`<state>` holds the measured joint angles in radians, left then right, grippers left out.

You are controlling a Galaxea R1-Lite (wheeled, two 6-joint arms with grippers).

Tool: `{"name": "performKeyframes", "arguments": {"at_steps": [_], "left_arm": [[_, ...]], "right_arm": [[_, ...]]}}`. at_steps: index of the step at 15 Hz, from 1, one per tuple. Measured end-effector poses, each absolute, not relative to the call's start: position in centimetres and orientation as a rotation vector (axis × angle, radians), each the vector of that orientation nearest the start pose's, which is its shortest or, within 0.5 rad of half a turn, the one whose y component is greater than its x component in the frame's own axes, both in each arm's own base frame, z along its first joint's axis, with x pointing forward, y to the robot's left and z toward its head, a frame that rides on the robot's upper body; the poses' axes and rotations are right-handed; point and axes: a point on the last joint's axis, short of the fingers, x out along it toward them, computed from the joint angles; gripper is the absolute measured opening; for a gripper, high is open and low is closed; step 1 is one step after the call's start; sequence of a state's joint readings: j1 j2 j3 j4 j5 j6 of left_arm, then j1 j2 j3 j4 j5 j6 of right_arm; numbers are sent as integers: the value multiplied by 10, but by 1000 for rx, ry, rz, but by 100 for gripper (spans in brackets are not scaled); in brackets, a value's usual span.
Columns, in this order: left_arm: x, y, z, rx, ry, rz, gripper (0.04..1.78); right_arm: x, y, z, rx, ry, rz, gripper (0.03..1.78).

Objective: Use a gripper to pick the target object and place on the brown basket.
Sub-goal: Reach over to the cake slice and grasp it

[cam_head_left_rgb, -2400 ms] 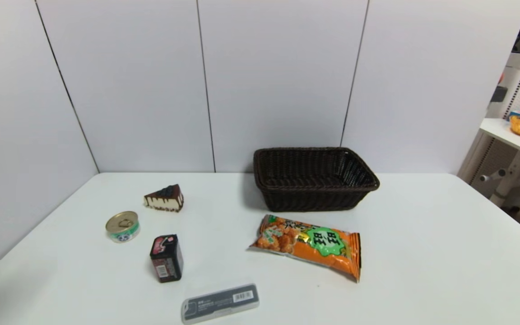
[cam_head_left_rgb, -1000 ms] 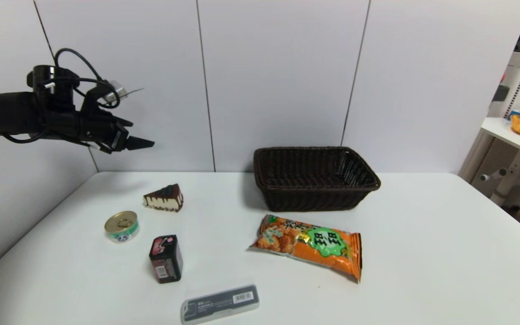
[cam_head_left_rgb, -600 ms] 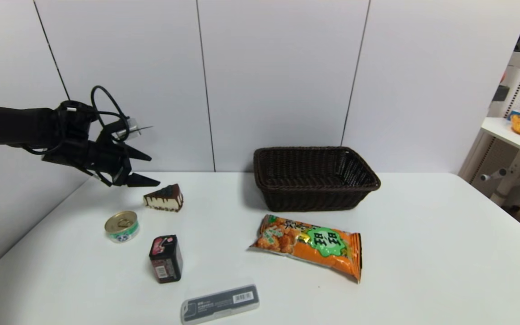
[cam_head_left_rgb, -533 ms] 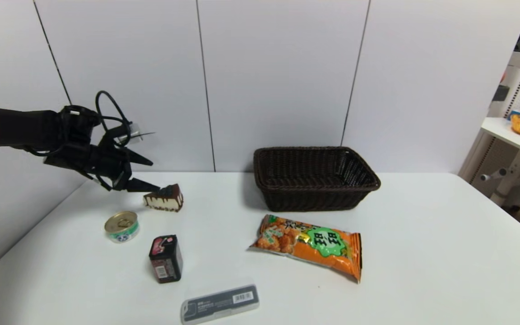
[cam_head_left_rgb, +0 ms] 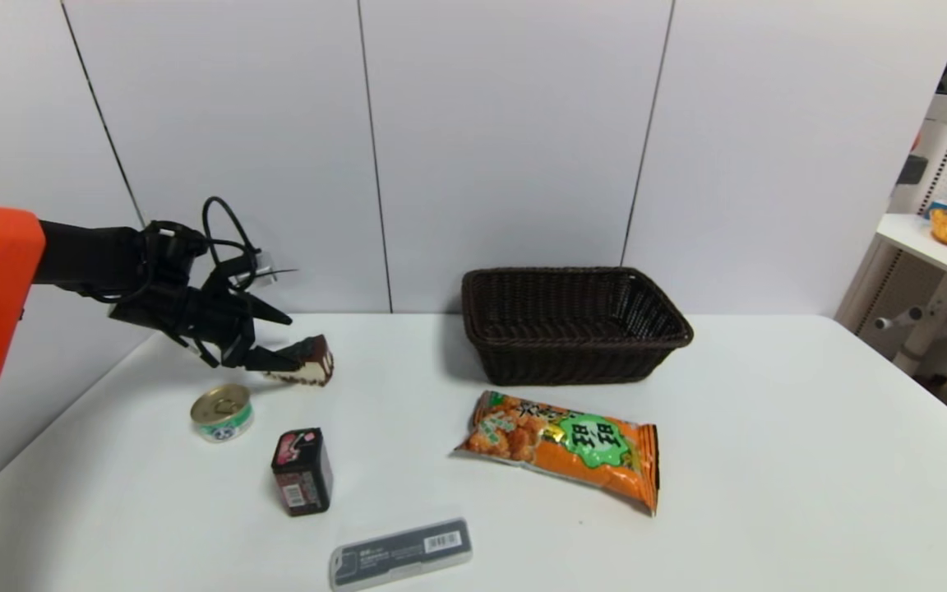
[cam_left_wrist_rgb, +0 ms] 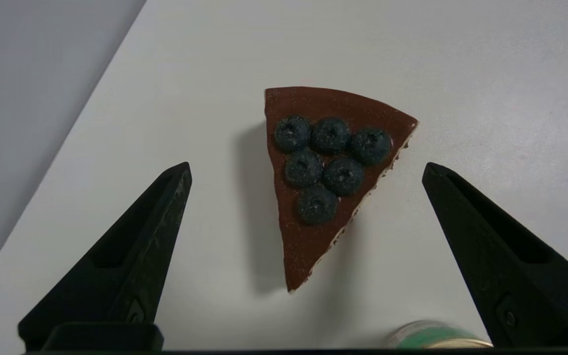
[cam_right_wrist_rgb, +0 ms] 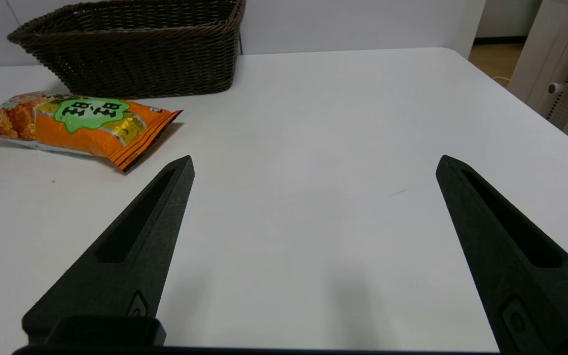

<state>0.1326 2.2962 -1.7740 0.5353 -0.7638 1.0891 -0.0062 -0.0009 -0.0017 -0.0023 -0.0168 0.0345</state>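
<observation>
The left wrist view shows table between my fingers and the cake wedge (cam_head_left_rgb: pixel 313 363) (cam_left_wrist_rgb: pixel 323 172) below them, so it is too early to close. My left gripper moves down, before it closes on the wedge.
The cake wedge (cam_head_left_rgb: pixel 313 363), chocolate on top with dark berries, lies on the white table at the back left. My left gripper (cam_head_left_rgb: pixel 283 339) is open just above and left of it, its near finger crossing the wedge's left part. In the left wrist view the wedge (cam_left_wrist_rgb: pixel 323 172) lies between the spread fingers of the left gripper (cam_left_wrist_rgb: pixel 306 167), untouched. The brown wicker basket (cam_head_left_rgb: pixel 572 325) stands empty at the back centre and also shows in the right wrist view (cam_right_wrist_rgb: pixel 131 49). My right gripper (cam_right_wrist_rgb: pixel 315 162) is open over bare table, out of the head view.
A gold-lidded tin (cam_head_left_rgb: pixel 224 412) and a small dark box with a pink label (cam_head_left_rgb: pixel 302 470) sit near the wedge. An orange snack bag (cam_head_left_rgb: pixel 564 448) lies in front of the basket. A dark flat case (cam_head_left_rgb: pixel 401 552) lies at the front edge.
My left arm came in from the left and moved down and right, from high by the wall to just over the cake wedge, fingers open. The objects have not moved.
</observation>
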Motion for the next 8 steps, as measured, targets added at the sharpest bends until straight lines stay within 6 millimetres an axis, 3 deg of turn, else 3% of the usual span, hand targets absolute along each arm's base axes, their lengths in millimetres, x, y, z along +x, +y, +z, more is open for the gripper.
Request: {"name": "performKeyframes", "arguments": {"at_steps": [8], "left_arm": [[446, 39, 101, 499, 547, -1007, 169]], "right_arm": [[-23, 0, 76, 35, -6, -23, 169]]}}
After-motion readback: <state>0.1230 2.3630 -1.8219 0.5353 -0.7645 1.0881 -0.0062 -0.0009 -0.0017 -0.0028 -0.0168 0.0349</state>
